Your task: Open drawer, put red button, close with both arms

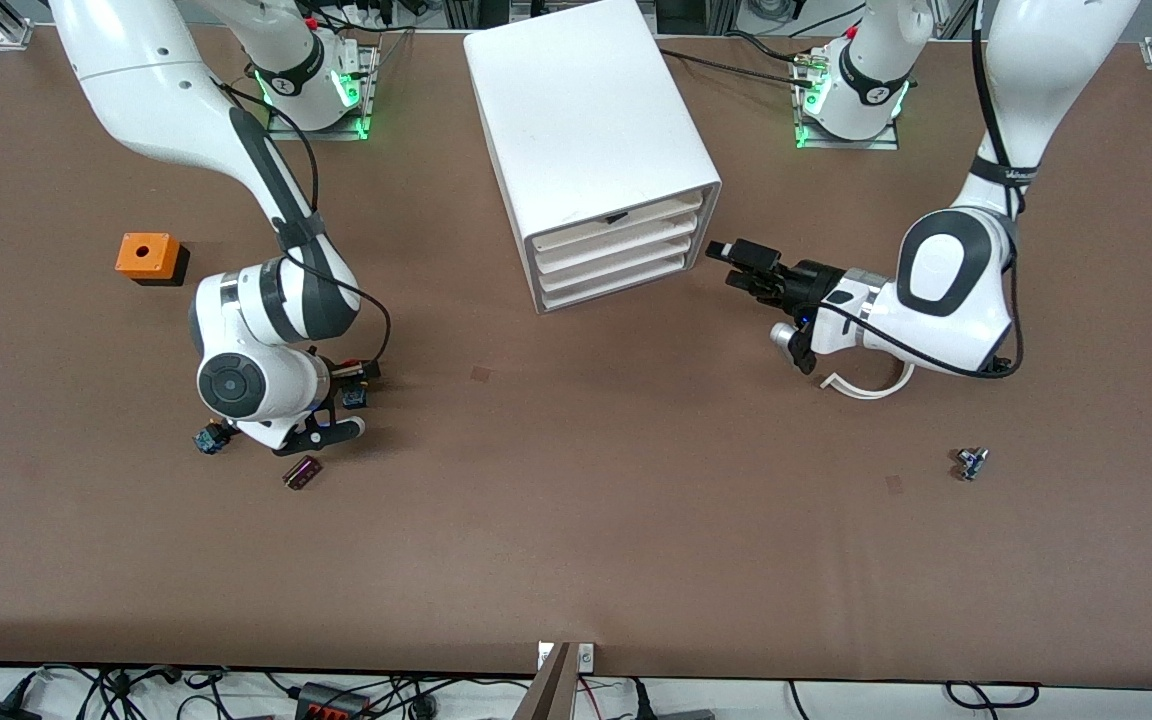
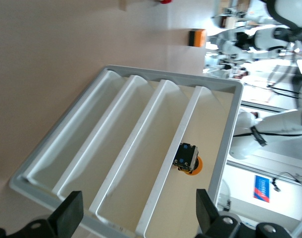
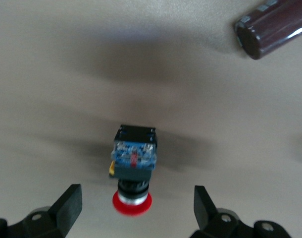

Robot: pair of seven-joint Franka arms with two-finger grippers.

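Next, my right gripper grabs the red button by its blue body [image 3: 134,154] to put it in the drawer.
The white cabinet [image 1: 591,120] stands mid-table with four stacked fronts, all pushed in. The drawer [image 1: 616,246] is the second-highest front [image 2: 146,158], below the front with a small black piece [image 2: 185,157]. My left gripper [image 1: 726,265] hangs open just in front of these fronts, toward the left arm's end, touching nothing [image 2: 138,213]. The red button [image 3: 134,158] lies on its side on the table [image 1: 356,397]. My right gripper [image 3: 137,204] is open low over it, a finger on each side of the red cap, not touching it [image 1: 348,400].
An orange box [image 1: 147,256] sits toward the right arm's end. A second small blue-based part [image 1: 208,438] and a dark maroon cylinder [image 1: 302,471] lie close to the right wrist. Another small part [image 1: 971,463] lies near the left arm's end.
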